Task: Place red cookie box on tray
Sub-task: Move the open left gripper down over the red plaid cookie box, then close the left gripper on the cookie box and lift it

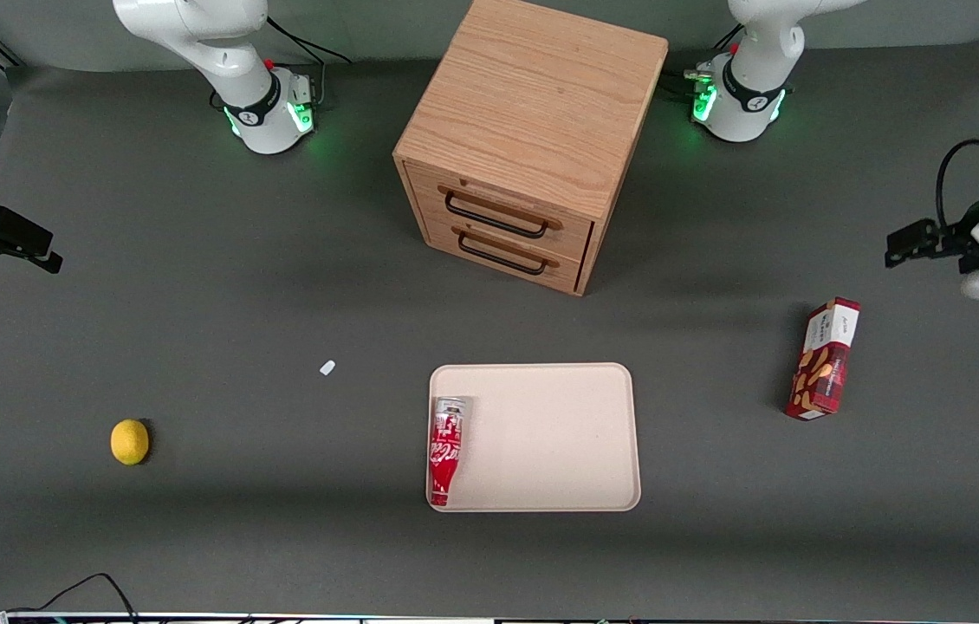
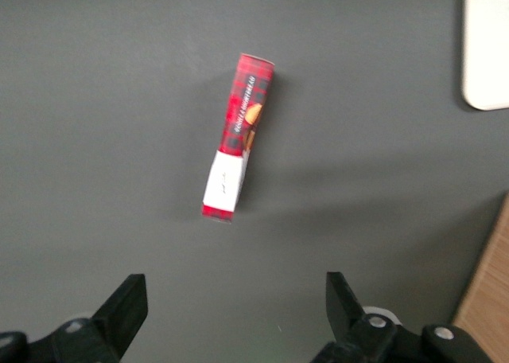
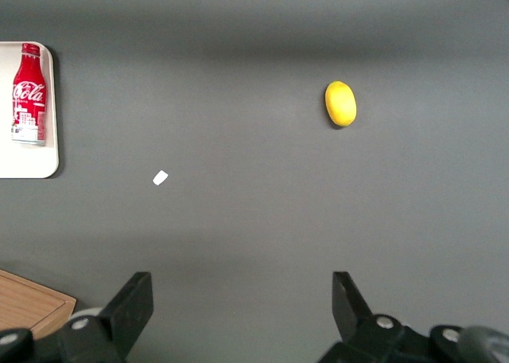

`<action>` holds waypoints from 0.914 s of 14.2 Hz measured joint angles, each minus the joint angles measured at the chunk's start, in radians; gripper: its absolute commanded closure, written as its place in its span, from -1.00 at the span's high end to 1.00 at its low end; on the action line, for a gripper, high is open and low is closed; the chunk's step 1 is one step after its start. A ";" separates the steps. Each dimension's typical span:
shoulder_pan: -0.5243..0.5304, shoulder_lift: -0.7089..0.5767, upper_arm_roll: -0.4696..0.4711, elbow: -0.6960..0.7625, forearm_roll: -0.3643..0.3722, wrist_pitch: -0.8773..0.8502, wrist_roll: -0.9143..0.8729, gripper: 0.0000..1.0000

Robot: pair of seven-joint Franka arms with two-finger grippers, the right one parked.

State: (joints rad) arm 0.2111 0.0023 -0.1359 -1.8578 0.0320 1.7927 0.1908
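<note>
My left gripper next needs to grab the red cookie box by its middle (image 1: 826, 352) beside the white panel, to set it on the tray (image 1: 559, 433).
The red cookie box (image 1: 823, 360) lies flat on the dark table toward the working arm's end, well apart from the tray; its white end panel points away from the front camera. In the left wrist view the box (image 2: 238, 136) lies alone on the mat. The cream tray (image 1: 559, 433) sits mid-table, nearer the front camera than the cabinet, and one corner of the tray (image 2: 487, 44) shows in the left wrist view. My left gripper (image 1: 901, 247) hovers above the table, farther from the front camera than the box. The gripper (image 2: 236, 299) is open and holds nothing.
A red Coca-Cola bottle (image 1: 446, 451) lies on the tray along the rim toward the parked arm's end. A wooden two-drawer cabinet (image 1: 533, 139) stands mid-table. A lemon (image 1: 129, 441) and a small white scrap (image 1: 327, 367) lie toward the parked arm's end.
</note>
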 measured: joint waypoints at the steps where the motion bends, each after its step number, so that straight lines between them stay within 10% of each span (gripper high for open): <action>1: 0.003 0.014 0.000 -0.031 0.013 0.054 0.020 1.00; 13: 0.005 0.221 -0.004 -0.269 0.082 0.589 0.138 1.00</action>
State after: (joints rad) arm 0.2165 0.2233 -0.1396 -2.1264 0.1136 2.3820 0.3287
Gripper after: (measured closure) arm 0.000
